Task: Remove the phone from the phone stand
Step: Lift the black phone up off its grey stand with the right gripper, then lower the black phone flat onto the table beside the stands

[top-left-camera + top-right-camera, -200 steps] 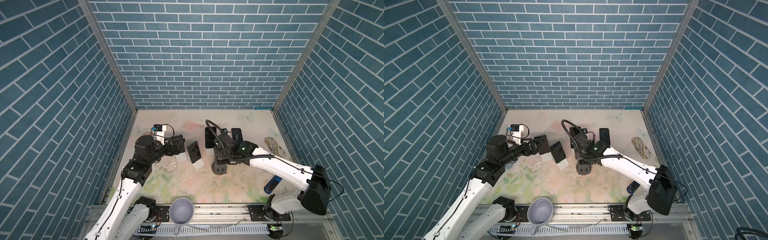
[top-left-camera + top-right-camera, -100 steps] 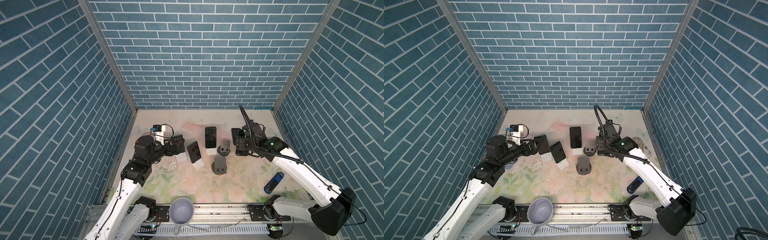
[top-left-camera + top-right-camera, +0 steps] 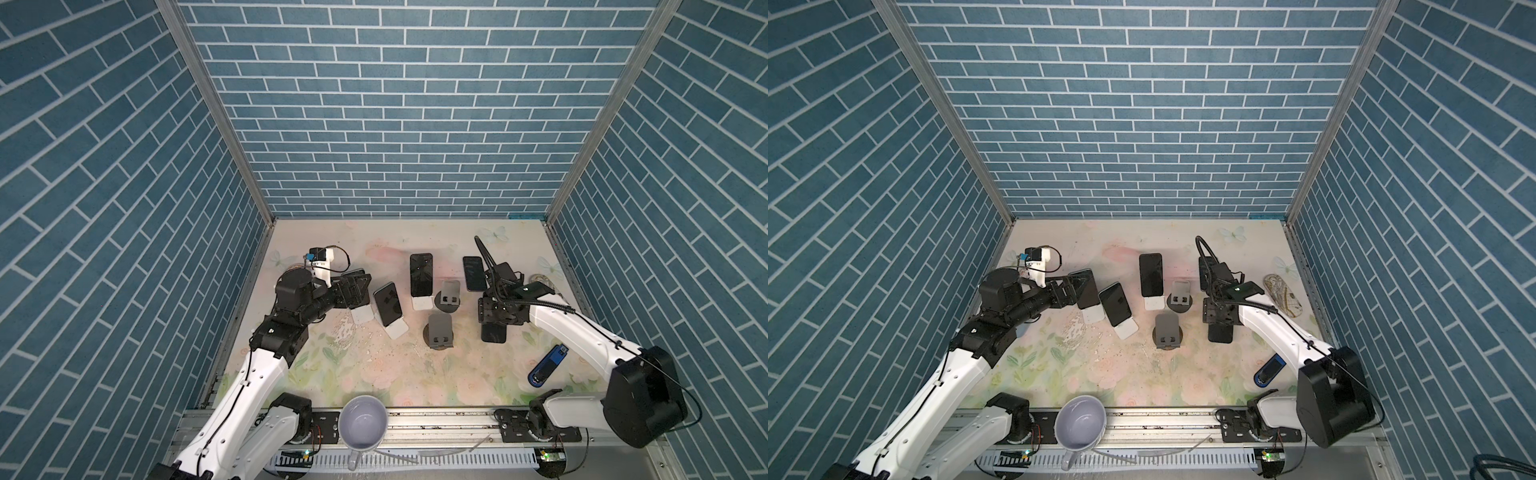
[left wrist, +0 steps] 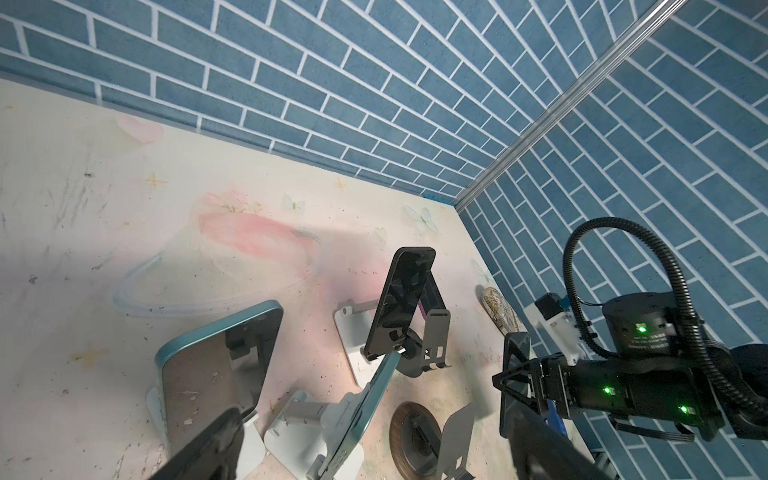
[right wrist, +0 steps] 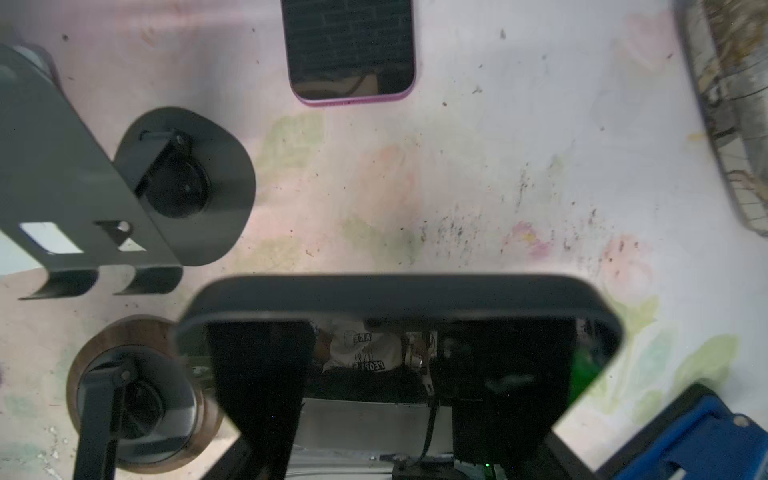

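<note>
The dark phone is upright above the table and would topple if released now, so my right gripper should first lower it about 8 cm and move about 2 cm outward, and hold it until it is low enough to drop gently flat onto the tabletop.
My right gripper [image 3: 494,318] [image 5: 384,374] is shut on a dark phone [image 3: 493,333] [image 5: 399,297], held upright just above the table, to the right of two empty grey stands [image 3: 439,328] [image 3: 449,293]. Three more phones lean on white stands: one at the back [image 3: 421,274], a teal-edged one [image 3: 387,303] and another [image 3: 1086,286] at the left. My left gripper [image 3: 353,291] [image 4: 374,453] is open beside that leftmost phone [image 4: 216,365] and grips nothing.
A pink-edged phone [image 3: 473,273] [image 5: 349,50] lies flat behind my right gripper. A blue object [image 3: 548,365] lies at the front right. A patterned oval piece [image 3: 1282,295] sits by the right wall. A pale mug [image 3: 362,424] stands on the front rail.
My right arm has carried the dark phone from above the middle grey stands over to the right and brought it down near the table. The left arm has moved slightly to the right.
</note>
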{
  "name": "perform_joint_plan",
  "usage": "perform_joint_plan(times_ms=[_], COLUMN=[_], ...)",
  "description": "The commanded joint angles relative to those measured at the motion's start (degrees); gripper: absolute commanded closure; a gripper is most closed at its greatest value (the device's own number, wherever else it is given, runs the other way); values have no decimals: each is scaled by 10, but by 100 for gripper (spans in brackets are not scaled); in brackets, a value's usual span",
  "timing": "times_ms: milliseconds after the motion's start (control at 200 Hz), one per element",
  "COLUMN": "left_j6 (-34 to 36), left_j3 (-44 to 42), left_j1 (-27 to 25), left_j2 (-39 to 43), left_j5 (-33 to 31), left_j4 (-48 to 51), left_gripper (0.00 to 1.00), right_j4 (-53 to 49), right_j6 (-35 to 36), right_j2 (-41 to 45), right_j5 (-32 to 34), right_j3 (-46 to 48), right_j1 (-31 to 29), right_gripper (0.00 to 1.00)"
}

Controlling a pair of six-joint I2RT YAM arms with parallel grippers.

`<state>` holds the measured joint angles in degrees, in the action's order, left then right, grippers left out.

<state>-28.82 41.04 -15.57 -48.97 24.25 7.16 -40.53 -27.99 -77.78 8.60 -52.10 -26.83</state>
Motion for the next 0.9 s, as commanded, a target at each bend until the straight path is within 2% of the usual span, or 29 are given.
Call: perform_joint_plan(times_ms=[0,210,520,895], left_j6=[2,11,25,42], left_j3=[-7,-7,-6,-1], left_j1=[-2,-2,-2,-2], left_j2=[0,-7,-27,-35], left_j5=[2,0,-5,-9], left_j4=[-39,-49,-49,-46], left_gripper=[0,0,0,0], right_j4=[29,49,48,58], right_j6=[21,24,33,33], right_j2=[-20,-71,-138,-182], right_j5=[-23,-34,-17,-15], right_j3=[6,0,-17,-39], right_j1=[4,10,16,19], right_gripper=[47,46,46,43])
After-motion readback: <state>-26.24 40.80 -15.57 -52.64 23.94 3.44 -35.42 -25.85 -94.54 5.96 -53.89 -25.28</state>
